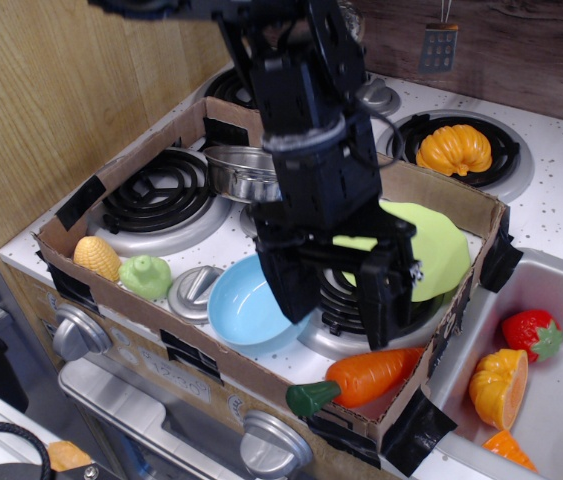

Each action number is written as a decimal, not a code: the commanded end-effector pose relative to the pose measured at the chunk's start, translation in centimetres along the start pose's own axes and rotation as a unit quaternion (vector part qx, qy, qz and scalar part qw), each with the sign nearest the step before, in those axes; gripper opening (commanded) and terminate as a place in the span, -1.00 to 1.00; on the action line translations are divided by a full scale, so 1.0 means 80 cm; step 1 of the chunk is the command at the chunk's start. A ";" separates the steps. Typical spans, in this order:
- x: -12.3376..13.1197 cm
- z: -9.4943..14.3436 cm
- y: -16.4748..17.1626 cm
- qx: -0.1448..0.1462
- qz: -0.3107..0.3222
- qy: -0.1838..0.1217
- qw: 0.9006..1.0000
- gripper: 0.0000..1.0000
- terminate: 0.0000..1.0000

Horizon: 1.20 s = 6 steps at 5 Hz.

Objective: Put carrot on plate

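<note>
My gripper should next pick up the carrot by its orange body (358,380) beside the green stub, so that I can put it on the lime-green plate (435,250).
The orange carrot (369,376) with a dark green stub lies in the front right corner of the cardboard box, green end to the left. The lime-green plate (435,250) rests on the right front burner, partly hidden behind the arm. My black gripper (341,302) hangs open and empty, fingers pointing down, just behind and above the carrot, over the burner and the edge of the blue bowl.
A light blue bowl (241,308) sits left of the gripper. A steel pot (241,172) stands at the back. Corn (97,257) and a green vegetable (146,276) lie front left. The cardboard box wall (261,378) rings the stove. A pumpkin (454,149) sits outside; toy food lies in the sink (551,400).
</note>
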<state>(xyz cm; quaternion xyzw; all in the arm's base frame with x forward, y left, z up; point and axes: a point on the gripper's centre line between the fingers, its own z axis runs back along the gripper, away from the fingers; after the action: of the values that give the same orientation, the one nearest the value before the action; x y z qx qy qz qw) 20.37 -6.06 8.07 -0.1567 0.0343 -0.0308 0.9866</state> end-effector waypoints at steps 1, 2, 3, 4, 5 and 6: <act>-0.008 -0.023 -0.014 -0.020 0.024 -0.014 0.999 1.00 -1.00; -0.001 -0.032 -0.009 -0.016 0.015 -0.018 1.000 1.00 -1.00; 0.007 -0.044 0.003 -0.018 0.012 -0.030 0.999 1.00 -1.00; 0.006 -0.054 0.007 -0.019 0.026 -0.034 0.999 1.00 -1.00; 0.002 -0.067 0.008 -0.024 0.037 -0.041 0.998 1.00 -1.00; -0.003 -0.073 0.008 -0.028 0.051 -0.044 0.997 1.00 -1.00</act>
<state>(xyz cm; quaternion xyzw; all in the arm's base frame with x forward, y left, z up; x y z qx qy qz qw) 19.74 -7.15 1.83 -0.1844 0.0070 0.0327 0.9823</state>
